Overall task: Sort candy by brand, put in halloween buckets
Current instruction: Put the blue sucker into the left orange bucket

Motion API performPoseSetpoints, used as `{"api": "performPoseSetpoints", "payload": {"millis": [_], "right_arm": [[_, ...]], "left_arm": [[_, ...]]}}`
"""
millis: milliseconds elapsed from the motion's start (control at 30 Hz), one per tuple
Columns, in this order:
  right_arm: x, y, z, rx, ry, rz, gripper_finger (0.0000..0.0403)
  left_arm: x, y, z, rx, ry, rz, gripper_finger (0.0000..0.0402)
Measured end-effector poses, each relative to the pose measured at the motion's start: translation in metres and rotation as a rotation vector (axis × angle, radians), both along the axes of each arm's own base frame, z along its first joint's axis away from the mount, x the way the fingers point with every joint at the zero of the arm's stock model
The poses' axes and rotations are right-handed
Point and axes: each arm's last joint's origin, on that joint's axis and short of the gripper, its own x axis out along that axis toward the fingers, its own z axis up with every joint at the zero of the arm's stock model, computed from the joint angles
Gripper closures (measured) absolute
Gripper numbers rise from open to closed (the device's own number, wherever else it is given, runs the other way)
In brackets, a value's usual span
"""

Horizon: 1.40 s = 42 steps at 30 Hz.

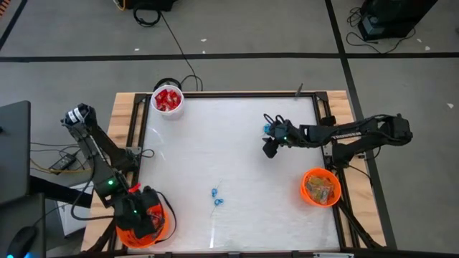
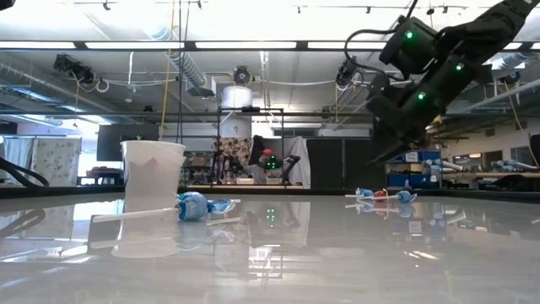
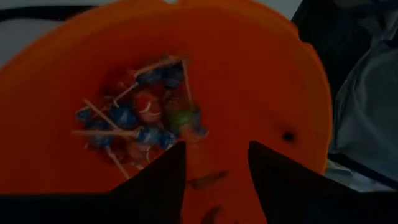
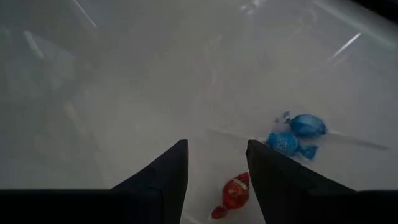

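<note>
A blue lollipop needs to be sorted with the other lollipops, so my right gripper will grip it by its stick next.
My left gripper (image 3: 216, 149) hangs open and empty above the orange bucket (image 1: 162, 228) at the table's near left corner. Inside it lies a heap of blue and red lollipops (image 3: 140, 115). My right gripper (image 1: 270, 149) is open too and hovers above the table right of centre (image 2: 390, 152). Two blue lollipops (image 4: 292, 135) and a red one (image 4: 235, 194) (image 2: 381, 194) lie on the table just below and past its fingers. Another blue lollipop group (image 1: 216, 198) rests near the table's middle (image 2: 198, 205). A white pail (image 1: 168, 100) holds red packets. A second orange bucket (image 1: 320, 187) holds pastel pieces.
The white table (image 1: 229, 158) has a wooden frame (image 1: 123, 122) around it. The white pail stands at the far left corner (image 2: 153, 176), the second orange bucket near the right edge. A cable (image 1: 188, 79) runs off the far side.
</note>
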Motion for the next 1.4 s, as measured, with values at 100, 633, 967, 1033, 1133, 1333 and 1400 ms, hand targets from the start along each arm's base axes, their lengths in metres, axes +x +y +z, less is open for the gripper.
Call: {"api": "performPoseSetpoints", "payload": {"millis": [100, 633, 967, 1033, 1133, 1333, 1400], "right_arm": [[0.000, -0.004, -0.002, 0.056, -0.005, 0.002, 0.0228], [0.019, -0.040, -0.024, -0.092, 0.247, -0.046, 0.0228], [0.018, -0.084, 0.001, -0.110, 0.453, 0.202, 0.0228], [0.015, -0.091, -0.002, -0.076, 0.488, 0.241, 0.0228], [0.011, -0.096, -0.005, -0.075, 0.537, 0.276, 0.0230], [0.009, -0.103, -0.013, -0.104, 0.605, 0.299, 0.0242], [0.010, -0.105, -0.017, -0.108, 0.610, 0.311, 0.0248]], "left_arm": [[0.001, 0.000, 0.000, 0.000, -0.008, 0.007, 0.0213], [0.008, 0.014, 0.028, 0.219, -0.233, 0.172, 0.0209], [0.019, 0.027, 0.038, 0.516, -0.461, 0.048, 0.0209], [0.021, 0.029, 0.039, 0.589, -0.517, 0.047, 0.0209], [0.024, 0.032, 0.040, 0.703, -0.604, 0.072, 0.0209], [0.025, 0.038, 0.030, 0.891, -0.686, 0.083, 0.0209], [0.025, 0.040, 0.023, 0.922, -0.691, 0.093, 0.0209]]}}
